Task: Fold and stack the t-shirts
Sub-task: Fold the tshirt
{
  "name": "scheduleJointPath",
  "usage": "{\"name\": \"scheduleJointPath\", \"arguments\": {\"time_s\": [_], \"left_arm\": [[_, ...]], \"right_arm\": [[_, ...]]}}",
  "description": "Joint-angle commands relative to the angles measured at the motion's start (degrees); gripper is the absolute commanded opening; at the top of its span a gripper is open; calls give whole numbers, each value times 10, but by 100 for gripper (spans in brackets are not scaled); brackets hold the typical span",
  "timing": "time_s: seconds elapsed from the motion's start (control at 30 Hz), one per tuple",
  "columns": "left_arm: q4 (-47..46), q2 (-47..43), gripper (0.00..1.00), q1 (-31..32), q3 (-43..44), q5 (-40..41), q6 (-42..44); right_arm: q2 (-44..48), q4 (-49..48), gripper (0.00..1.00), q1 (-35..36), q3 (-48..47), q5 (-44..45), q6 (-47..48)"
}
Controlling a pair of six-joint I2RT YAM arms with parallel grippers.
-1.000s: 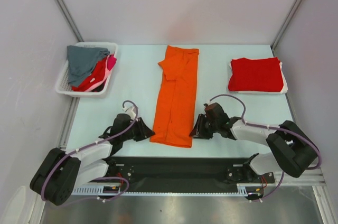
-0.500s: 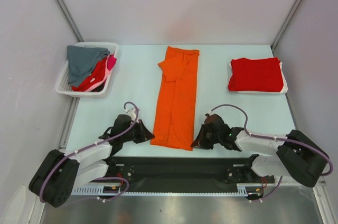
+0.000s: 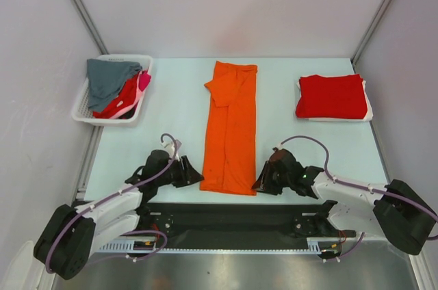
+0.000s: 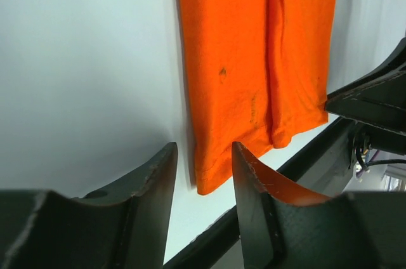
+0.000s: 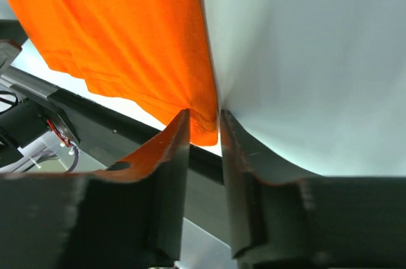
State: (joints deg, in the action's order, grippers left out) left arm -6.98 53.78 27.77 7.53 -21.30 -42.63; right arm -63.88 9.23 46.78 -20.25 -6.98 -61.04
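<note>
My right gripper will grab the orange t-shirt's hem corner (image 3: 254, 191) (image 5: 205, 128) next, opposite the corner at my left gripper. Then I can fold the t-shirt over straight.
A bright orange t-shirt (image 3: 229, 129), folded into a long narrow strip, lies down the middle of the table with its hem at the near edge. My left gripper (image 3: 196, 174) sits low at the hem's left corner (image 4: 209, 177). It is open, and the corner lies just ahead of the gap (image 4: 203, 146), untouched. My right gripper (image 3: 259, 183) is at the hem's right corner (image 5: 206, 126). Its jaws stand narrowly apart, with the corner between the tips (image 5: 204, 114) but not pinched. A folded red t-shirt (image 3: 331, 96) rests at the back right on something white.
A white mesh basket (image 3: 80, 111) at the back left holds a grey t-shirt (image 3: 108, 76), a red one (image 3: 125, 96) and a pink one (image 3: 144, 81). A black rail (image 3: 219, 213) runs along the table's near edge, just in front of the hem. Grey walls close in both sides.
Both grippers have moved toward the near edge, and the orange shirt's hem has slid a little that way with them. The left jaws have opened wider.
</note>
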Motion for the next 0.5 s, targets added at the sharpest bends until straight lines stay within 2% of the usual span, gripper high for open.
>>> {"name": "scheduleJointPath", "arguments": {"time_s": [0.0,0.23,0.37,0.43,0.47], "left_arm": [[65,-4,46,7,-16,30,6],[53,21,39,28,-18,16,1],[37,32,36,33,-19,2,-4],[37,28,22,36,-19,2,-5],[37,26,15,36,-19,1,-5]], "right_arm": [[-3,30,34,8,7,22,7],[-11,16,34,16,11,18,7],[-26,4,27,16,10,0,16],[-31,-1,22,16,8,-3,22],[-32,2,15,16,5,-4,25]]}}
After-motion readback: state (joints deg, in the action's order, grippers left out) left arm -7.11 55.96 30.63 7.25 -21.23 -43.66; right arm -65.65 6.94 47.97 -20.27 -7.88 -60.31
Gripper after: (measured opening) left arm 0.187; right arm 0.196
